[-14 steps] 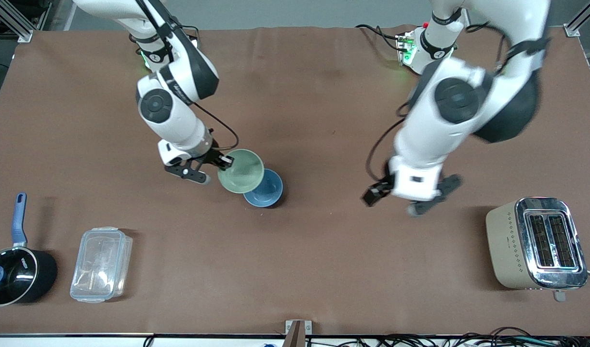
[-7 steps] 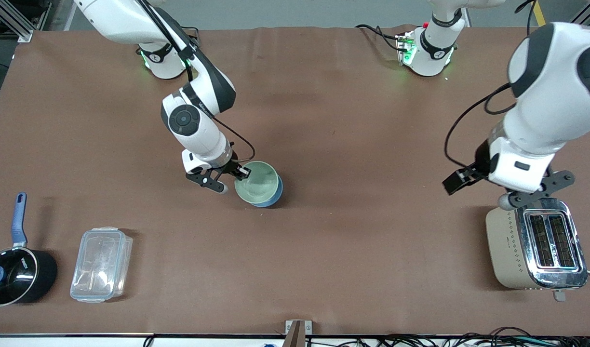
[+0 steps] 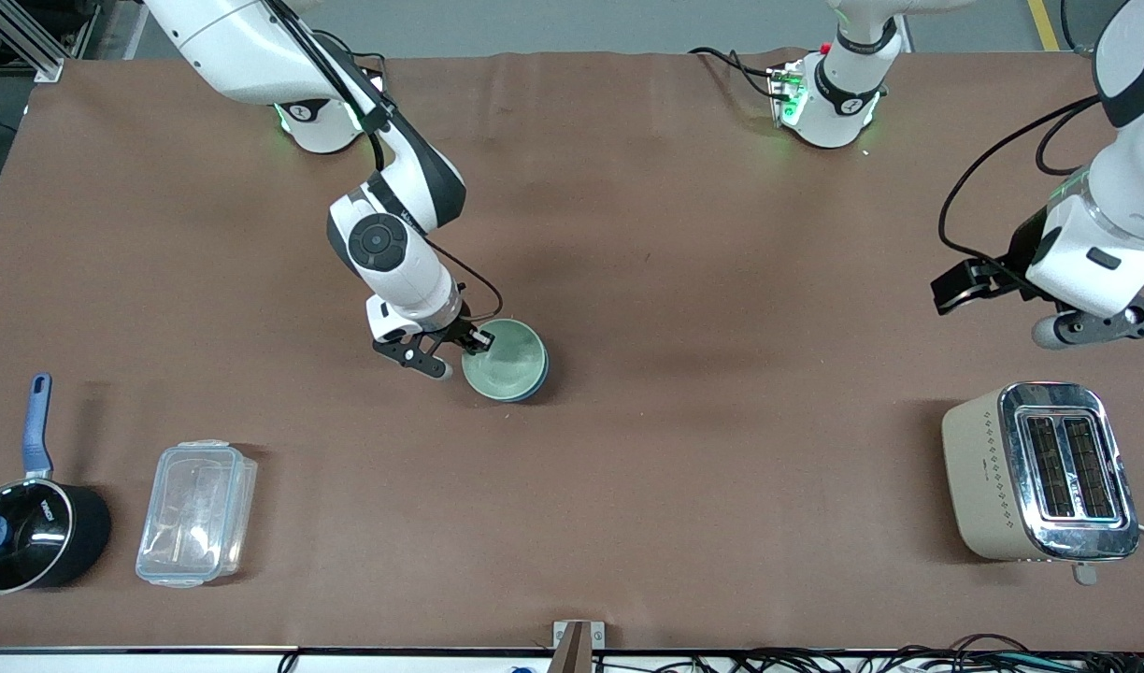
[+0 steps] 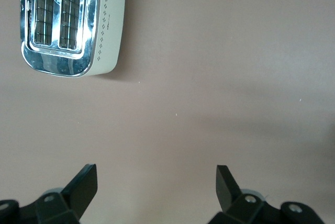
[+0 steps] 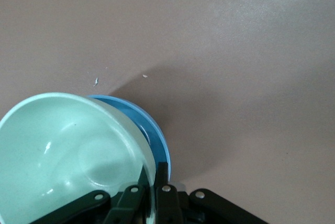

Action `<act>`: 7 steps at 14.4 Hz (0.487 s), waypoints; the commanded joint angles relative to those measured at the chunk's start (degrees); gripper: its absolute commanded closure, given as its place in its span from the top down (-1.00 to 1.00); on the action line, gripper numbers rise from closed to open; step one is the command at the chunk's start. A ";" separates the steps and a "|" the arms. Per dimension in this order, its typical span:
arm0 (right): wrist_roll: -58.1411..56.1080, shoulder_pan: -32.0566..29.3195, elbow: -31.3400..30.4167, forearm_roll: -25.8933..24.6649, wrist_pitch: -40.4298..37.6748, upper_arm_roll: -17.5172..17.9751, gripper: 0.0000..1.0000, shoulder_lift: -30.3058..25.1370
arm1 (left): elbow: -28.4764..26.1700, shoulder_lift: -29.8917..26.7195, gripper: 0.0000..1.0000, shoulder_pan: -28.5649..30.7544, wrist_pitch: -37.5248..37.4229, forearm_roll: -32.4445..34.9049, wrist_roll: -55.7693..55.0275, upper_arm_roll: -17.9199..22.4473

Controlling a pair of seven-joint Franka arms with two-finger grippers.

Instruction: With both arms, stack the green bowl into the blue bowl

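Note:
My right gripper releases the green bowl now, since the green bowl (image 3: 505,360) sits inside the blue bowl's rim (image 3: 539,388) and would stay there.
The green bowl (image 3: 505,360) sits in the blue bowl (image 3: 538,378), near the middle of the table. Only a strip of the blue rim shows around it. My right gripper (image 3: 464,344) is shut on the green bowl's rim, on the side toward the right arm's end. In the right wrist view its fingers (image 5: 163,178) pinch the rim of the green bowl (image 5: 63,145), and the blue bowl (image 5: 157,135) shows beside it. My left gripper (image 3: 1100,327) is open and empty, up in the air above the table near the toaster. It also shows in the left wrist view (image 4: 155,179).
A beige and chrome toaster (image 3: 1039,472) stands near the front at the left arm's end and shows in the left wrist view (image 4: 68,22). A black saucepan with a blue handle (image 3: 30,533) and a clear plastic container (image 3: 196,512) are at the right arm's end.
My right gripper carried the green bowl over the blue bowl and lowered it in. My left arm swung away from the bowls toward its own end of the table.

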 commanded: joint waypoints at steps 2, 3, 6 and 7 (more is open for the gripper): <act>1.71 0.48 0.99 -1.09 1.57 0.20 -0.79 1.47 | -2.67 -2.28 1.00 1.54 -0.19 0.25 4.18 -0.33; 1.71 0.48 0.99 -1.09 1.57 0.20 -0.69 1.48 | -2.67 -2.37 1.00 1.80 -0.45 0.25 4.44 -0.50; 1.71 0.04 1.08 -1.00 1.14 0.20 0.17 1.56 | -2.32 -2.28 1.00 1.89 -0.81 0.25 4.79 -0.50; 1.97 -0.22 1.34 -0.92 0.87 0.20 0.56 1.48 | -2.32 -2.28 1.00 1.90 -0.81 0.25 4.97 -0.50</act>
